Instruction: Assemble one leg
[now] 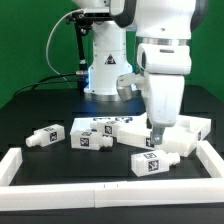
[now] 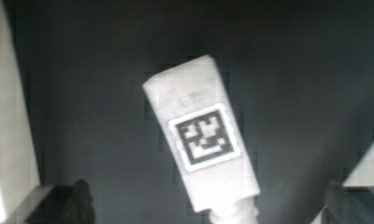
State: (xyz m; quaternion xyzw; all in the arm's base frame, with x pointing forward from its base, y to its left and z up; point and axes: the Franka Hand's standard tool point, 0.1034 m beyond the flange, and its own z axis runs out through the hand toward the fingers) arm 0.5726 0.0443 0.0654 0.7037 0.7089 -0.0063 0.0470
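The gripper grabs the leg by its tagged middle next, and this leaves the leg's narrow end free to join the white panel.
Several white legs with marker tags lie on the black table. In the exterior view one leg lies nearest the front. Another and a third lie toward that view's left. My gripper hangs just behind and above the front leg. In the wrist view a leg lies tilted on the table with its tag up. Its narrow end reaches in between my gripper's fingers. Two dark fingers show well apart from the leg. The jaws stand wide and hold nothing.
The large flat white panel lies behind the front leg, toward the exterior view's right. A low white rim borders the table's front and sides. The robot base stands behind.
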